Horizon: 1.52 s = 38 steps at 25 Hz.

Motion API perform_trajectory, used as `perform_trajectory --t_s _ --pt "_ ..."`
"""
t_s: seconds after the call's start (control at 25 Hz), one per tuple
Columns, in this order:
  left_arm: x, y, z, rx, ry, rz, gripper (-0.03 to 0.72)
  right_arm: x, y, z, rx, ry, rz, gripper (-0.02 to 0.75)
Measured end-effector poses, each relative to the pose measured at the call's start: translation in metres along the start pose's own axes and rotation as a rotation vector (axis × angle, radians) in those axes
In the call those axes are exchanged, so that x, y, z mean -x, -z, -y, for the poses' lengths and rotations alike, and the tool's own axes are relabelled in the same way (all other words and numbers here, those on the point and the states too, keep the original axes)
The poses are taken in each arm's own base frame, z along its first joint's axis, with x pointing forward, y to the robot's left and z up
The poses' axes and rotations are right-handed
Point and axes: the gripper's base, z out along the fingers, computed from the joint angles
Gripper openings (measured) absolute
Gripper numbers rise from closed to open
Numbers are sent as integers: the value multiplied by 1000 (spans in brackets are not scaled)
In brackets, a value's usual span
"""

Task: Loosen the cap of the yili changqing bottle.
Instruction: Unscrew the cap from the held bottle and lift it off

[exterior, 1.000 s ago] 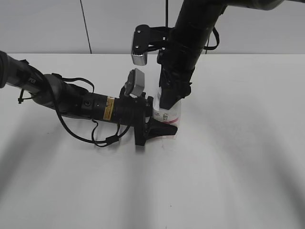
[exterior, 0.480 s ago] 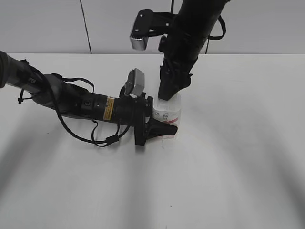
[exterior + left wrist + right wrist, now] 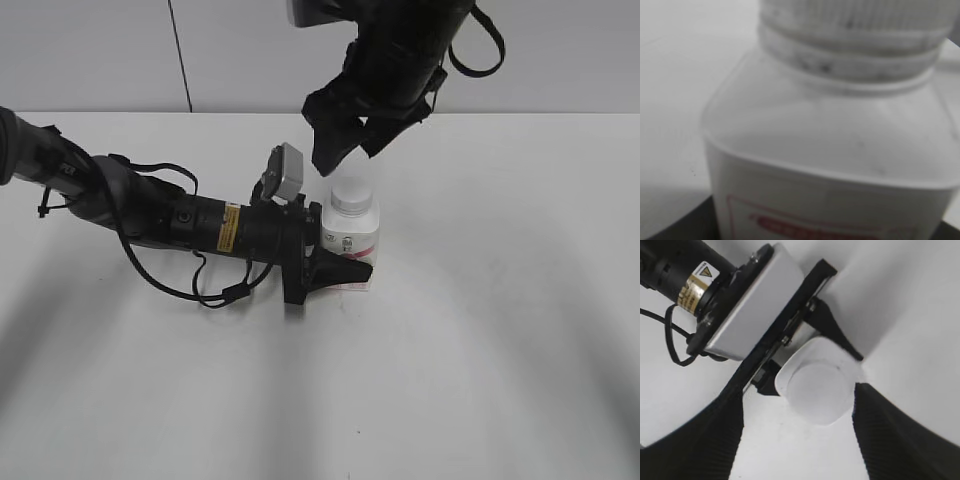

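Observation:
The robot's right gripper needs to loosen the cap on the yili changqing bottle, so it will grab the sides of the ribbed white cap [image 3: 354, 195] [image 3: 820, 392] next.
The yili changqing bottle [image 3: 352, 238], white with a pink-red label, stands upright on the white table. Its ribbed white cap [image 3: 354, 195] sits on the neck. My left gripper [image 3: 346, 256] reaches in from the left and is shut on the bottle's body, one black finger [image 3: 345, 272] across the label. The left wrist view is filled by the bottle [image 3: 830, 150] and the cap [image 3: 855, 20]. My right gripper [image 3: 350, 152] hangs open a little above the cap, touching nothing. From the right wrist I look down on the cap [image 3: 820, 392] between my spread fingers [image 3: 705, 440].
The left arm with its cables [image 3: 170, 215] lies low across the table's left half, its silver wrist camera [image 3: 284, 172] close beside the bottle. The white table [image 3: 500, 330] extends to the front and right. A grey wall [image 3: 90, 50] closes the back.
My right gripper has risen off the cap and now hangs above it, so the cap shows. The left gripper and the bottle have stayed where they were.

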Motion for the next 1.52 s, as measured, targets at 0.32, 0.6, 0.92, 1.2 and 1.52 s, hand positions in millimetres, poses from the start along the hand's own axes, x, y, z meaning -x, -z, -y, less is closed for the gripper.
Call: perform_trajectory --t_s 0.32,0.6,0.92,1.2,1.52 --pt "0 0 0 0 1 1 404 -10 -1 3 -48 -391 -107 537" --pt "0 0 0 0 1 1 404 -3 -3 6 -65 -524 -24 537" --pt "0 0 0 0 1 1 403 -4 -24 11 -69 -542 -59 538" --pt "0 0 0 0 1 1 403 -8 -35 11 -56 -559 -105 538" --pt "0 0 0 0 2 2 403 -9 -42 11 -46 -568 -128 534"
